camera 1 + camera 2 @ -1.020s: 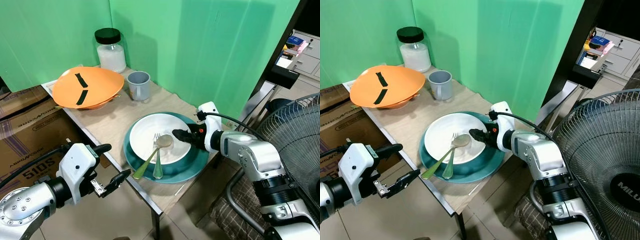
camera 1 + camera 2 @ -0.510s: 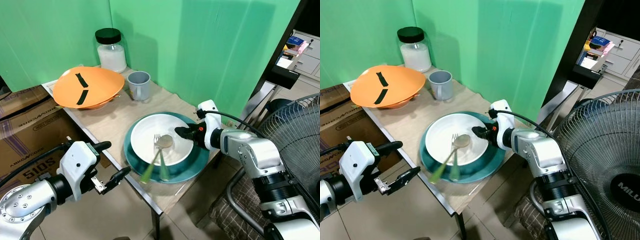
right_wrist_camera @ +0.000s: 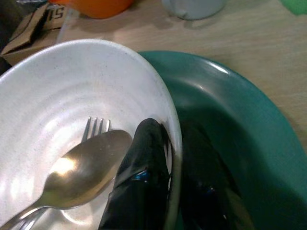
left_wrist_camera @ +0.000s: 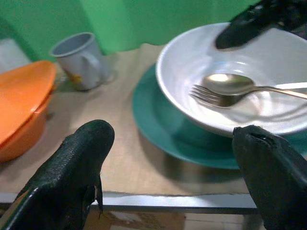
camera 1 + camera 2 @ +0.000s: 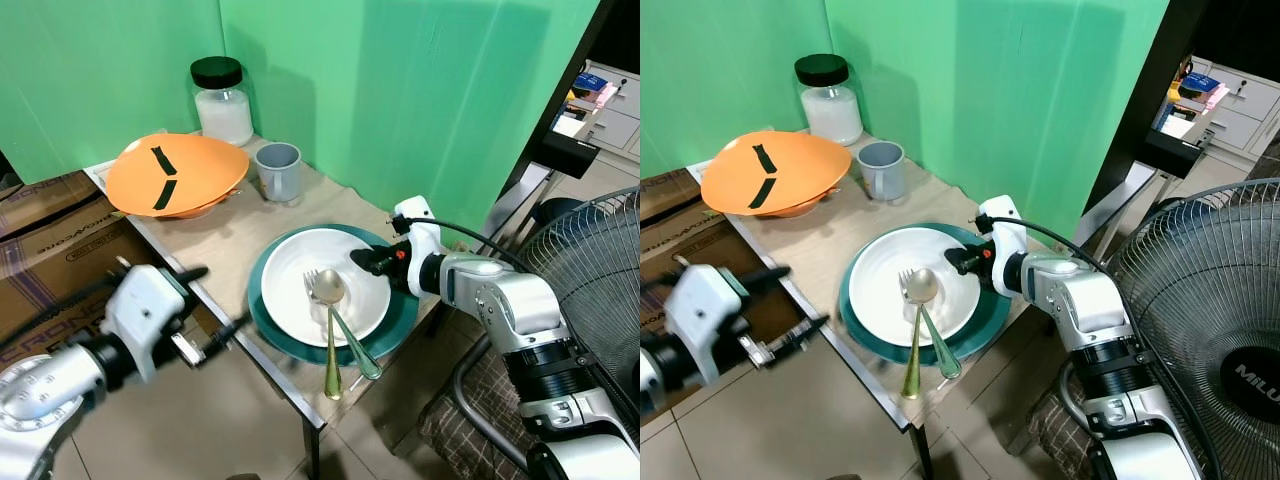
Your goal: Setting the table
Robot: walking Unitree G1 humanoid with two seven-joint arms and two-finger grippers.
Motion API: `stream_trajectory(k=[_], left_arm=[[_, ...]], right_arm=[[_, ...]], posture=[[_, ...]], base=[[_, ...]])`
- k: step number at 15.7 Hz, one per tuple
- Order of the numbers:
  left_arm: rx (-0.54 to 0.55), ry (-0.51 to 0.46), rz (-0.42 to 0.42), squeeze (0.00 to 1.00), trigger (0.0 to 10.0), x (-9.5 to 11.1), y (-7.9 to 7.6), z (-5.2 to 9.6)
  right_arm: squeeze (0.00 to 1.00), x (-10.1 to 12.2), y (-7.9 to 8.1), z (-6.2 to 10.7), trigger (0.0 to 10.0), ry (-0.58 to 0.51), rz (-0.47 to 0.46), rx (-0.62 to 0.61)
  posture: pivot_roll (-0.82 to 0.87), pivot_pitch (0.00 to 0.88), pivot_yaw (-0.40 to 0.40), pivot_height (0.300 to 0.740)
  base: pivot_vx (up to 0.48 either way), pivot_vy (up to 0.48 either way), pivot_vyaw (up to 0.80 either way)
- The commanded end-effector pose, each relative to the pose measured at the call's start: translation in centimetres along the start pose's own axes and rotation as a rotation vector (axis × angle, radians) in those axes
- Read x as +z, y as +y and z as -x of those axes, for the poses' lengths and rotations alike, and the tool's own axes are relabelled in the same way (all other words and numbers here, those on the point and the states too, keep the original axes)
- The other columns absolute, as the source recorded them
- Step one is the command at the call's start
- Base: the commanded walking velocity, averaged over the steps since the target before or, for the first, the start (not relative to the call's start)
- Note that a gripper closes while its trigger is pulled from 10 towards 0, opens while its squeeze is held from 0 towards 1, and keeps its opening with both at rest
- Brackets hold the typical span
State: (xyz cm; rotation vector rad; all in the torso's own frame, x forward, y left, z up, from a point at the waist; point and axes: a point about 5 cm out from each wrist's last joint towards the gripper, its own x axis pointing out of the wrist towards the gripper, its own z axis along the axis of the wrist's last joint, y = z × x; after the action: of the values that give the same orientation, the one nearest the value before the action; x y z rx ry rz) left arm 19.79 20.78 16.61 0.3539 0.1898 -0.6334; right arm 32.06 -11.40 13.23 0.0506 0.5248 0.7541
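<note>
The white bowl covers the middle of the teal plate point(image 5: 398, 318), so my left gripper should grab the plate by its bare outer rim point(image 5: 257, 298) next.
A white bowl point(image 5: 300, 260) sits on a teal plate point(image 5: 398, 318) near the table's front right corner. A spoon point(image 5: 329, 289) and a fork point(image 5: 353, 345) lie with their heads in the bowl, their handles reaching over the plate's front rim and the table edge. My right gripper point(image 5: 372, 262) is shut on the bowl's far right rim point(image 3: 173, 129), one finger point(image 3: 144, 163) inside and one outside. My left gripper point(image 5: 212, 303) hangs open, empty, beside the table's front edge, facing the bowl point(image 4: 249, 67) and fork point(image 4: 211, 93).
A grey mug point(image 5: 278, 170), an orange dish point(image 5: 175, 172) with black tape marks and a black-lidded jar point(image 5: 222, 100) stand at the table's back. Cardboard boxes point(image 5: 60, 250) are at the left, a standing fan point(image 5: 590, 270) at the right, green cloth behind.
The spoon and fork handles have swung from the front left to straight out over the front edge. My right gripper shifted a little back along the rim; my left arm moved slightly left.
</note>
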Motion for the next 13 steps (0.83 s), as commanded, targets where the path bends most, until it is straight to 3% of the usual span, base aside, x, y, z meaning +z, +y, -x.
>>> stream_trajectory(k=[1, 3, 4, 5, 7, 8, 11, 12, 13], left_arm=[[0.034, -0.005, 0.005, 0.0, 10.0, 0.0, 0.6, 0.1], [0.071, -0.015, 0.017, 0.0, 10.0, 0.1, 1.2, 0.2], [0.119, -0.003, 0.059, 0.85, 10.0, -0.2, 1.9, 0.2], [0.153, 0.015, 0.085, 1.0, 10.0, -0.5, 2.4, 0.2], [0.253, 0.059, 0.195, 1.0, 10.0, -1.8, 3.9, 0.0], [0.234, 0.018, 0.281, 1.0, 10.0, -2.4, 4.0, -0.4], [0.147, 0.013, 0.383, 1.0, 10.0, -3.5, 3.7, -1.2], [0.109, 0.016, 0.427, 0.17, 10.0, -4.0, 3.7, -1.8], [0.091, 0.014, 0.47, 0.0, 10.0, -4.4, 3.9, -2.5]], right_arm=[[0.0, -0.3, -0.4, 0.1, 0.0, 0.03, 0.006, -0.036], [0.0, -0.3, -0.4, 0.2, 0.0, 0.031, 0.01, -0.035], [0.0, -0.2, -0.5, 0.3, 0.0, 0.034, 0.015, -0.036], [0.0, -0.1, -0.6, 0.4, 0.0, 0.036, 0.017, -0.038], [0.0, 0.0, -0.9, 1.0, 0.0, 0.04, 0.014, -0.042], [0.0, 0.3, -1.3, 1.5, 0.0, 0.026, -0.008, -0.057], [0.0, 0.5, -1.6, 2.2, 0.0, 0.015, -0.02, -0.071], [0.0, 0.4, -1.7, 2.4, 0.0, 0.019, -0.017, -0.074], [0.0, 0.4, -1.7, 2.7, 0.0, 0.022, -0.018, -0.077]], posture=[[0.12, 0.0, 0.0, 0.74], [0.11, 0.0, -0.002, 0.74], [0.11, 0.0, -0.004, 0.74], [0.11, 0.0, -0.006, 0.74], [0.11, 0.0, -0.017, 0.74], [0.11, 0.0, -0.016, 0.74], [0.1, 0.0, -0.009, 0.74], [0.1, 0.0, -0.008, 0.74], [0.09, 0.0, -0.005, 0.74]], base=[[0.0, 0.0, 0.0], [0.0, 0.0, 0.0], [0.0, 0.0, 0.0], [0.0, 0.0, 0.0], [0.0, 0.0, 0.0], [0.0, 0.0, 0.0], [0.0, 0.0, 0.0], [0.0, 0.0, 0.0], [0.0, 0.0, 0.0]])
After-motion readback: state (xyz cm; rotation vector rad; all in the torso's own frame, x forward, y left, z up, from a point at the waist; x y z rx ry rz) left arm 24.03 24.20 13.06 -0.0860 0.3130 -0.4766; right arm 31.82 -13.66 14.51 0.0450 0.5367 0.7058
